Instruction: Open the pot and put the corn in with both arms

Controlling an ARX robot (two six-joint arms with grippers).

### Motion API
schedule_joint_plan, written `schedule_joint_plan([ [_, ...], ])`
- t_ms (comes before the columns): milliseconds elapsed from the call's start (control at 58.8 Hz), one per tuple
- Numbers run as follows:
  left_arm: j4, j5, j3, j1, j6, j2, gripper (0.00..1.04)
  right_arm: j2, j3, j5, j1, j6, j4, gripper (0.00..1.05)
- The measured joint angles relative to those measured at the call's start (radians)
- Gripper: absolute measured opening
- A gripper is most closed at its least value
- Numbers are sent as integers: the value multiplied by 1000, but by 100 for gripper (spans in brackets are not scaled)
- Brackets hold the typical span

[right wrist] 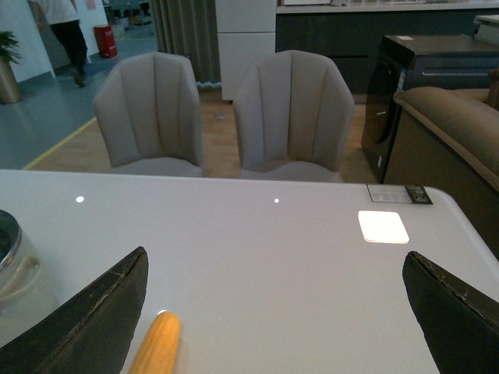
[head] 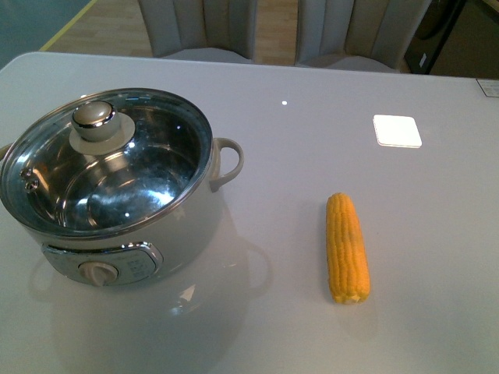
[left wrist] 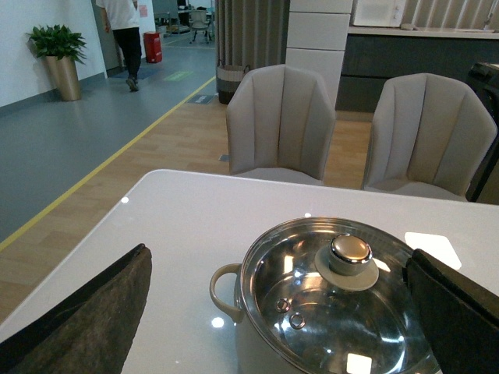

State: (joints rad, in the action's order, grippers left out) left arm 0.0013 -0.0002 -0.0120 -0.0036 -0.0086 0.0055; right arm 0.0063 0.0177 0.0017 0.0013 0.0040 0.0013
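The pot needs to be opened for the corn [head: 347,248]. My left gripper should grab the glass lid by its round knob [head: 95,117] next.
The cream-white pot [head: 183,234] stands at the table's left, closed by a glass lid [head: 109,167] with a round knob [head: 95,117]. The yellow corn [head: 347,248] lies lengthwise on the table to its right, apart from it. Neither arm shows in the front view. My left gripper [left wrist: 277,312] is open and hangs back on the near side of the pot [left wrist: 234,312], its dark fingers [left wrist: 86,319] wide apart [left wrist: 350,249]. My right gripper [right wrist: 273,312] is open and empty over the table, with the corn's tip [right wrist: 158,343] just inside one finger [right wrist: 93,319].
A white square reflection of a ceiling light shows at the table's back right, also in the right wrist view [right wrist: 383,227]. Two grey chairs [right wrist: 222,117] stand behind the table's far edge. A small label [head: 489,87] sits at the far right corner.
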Motion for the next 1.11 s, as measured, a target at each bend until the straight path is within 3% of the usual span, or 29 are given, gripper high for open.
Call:
schedule_joint_plan([
  [562,0,-2,0,0,0,0,98,0,0,0,0,0,0,96],
  [596,-50,-64,-16,-21,-32,24,98,0,0,0,0,0,0,96],
  [664,-247,-374,-108,-126,-177,179,98,0,0,2,0,0,0,96],
  [732,-279,-513,-152,-162,-301,312,98,-1,0,0,0,0,0,96],
  [766,-262,-529,-163,-161,-338,351,98,-1,0,0,0,0,0,96],
  [1106,133,-368,-307,-135,-381,834,98,-1,0,0,0,0,0,96],
])
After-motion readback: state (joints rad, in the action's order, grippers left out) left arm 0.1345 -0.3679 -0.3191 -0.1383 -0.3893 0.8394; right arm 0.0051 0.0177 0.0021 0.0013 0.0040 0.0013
